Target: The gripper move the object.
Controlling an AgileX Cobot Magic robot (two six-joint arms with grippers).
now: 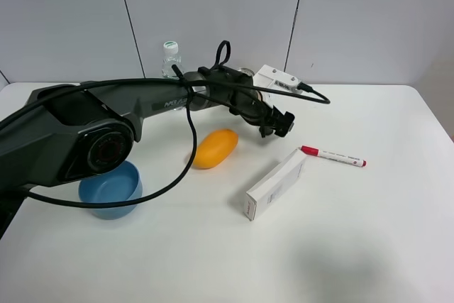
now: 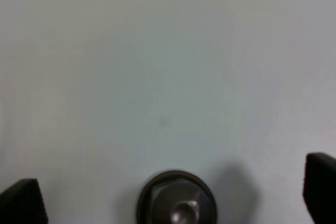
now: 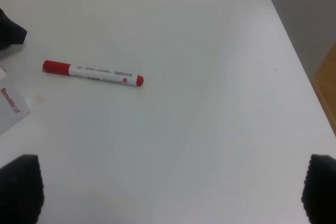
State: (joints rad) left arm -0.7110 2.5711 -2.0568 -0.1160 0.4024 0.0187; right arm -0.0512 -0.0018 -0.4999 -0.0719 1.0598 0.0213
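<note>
I should next move the object with my left gripper grabbing the dark capsule by its round sides. The dark capsule's shiny top (image 2: 184,212) stays free that way.
The object, a tiny dark grey-brown metallic capsule (image 2: 177,204) with a shiny top, stands on the white table. In the left wrist view it sits between the two black fingertips (image 2: 21,203) of my left gripper (image 2: 170,195), which is open around it without touching it. In the exterior high view the left gripper (image 1: 280,125) reaches to the table's middle back, with its white box module (image 1: 277,79) above, and hides the capsule. My right gripper (image 3: 170,190) is open and empty above bare table; it does not show in the exterior high view.
An orange-yellow mango (image 1: 215,148) lies left of the left gripper. A white box (image 1: 277,184) and a red-capped marker (image 1: 333,155) lie in front of it and to its right. A blue bowl (image 1: 110,188) stands at the left. A bottle (image 1: 171,58) stands at the back.
</note>
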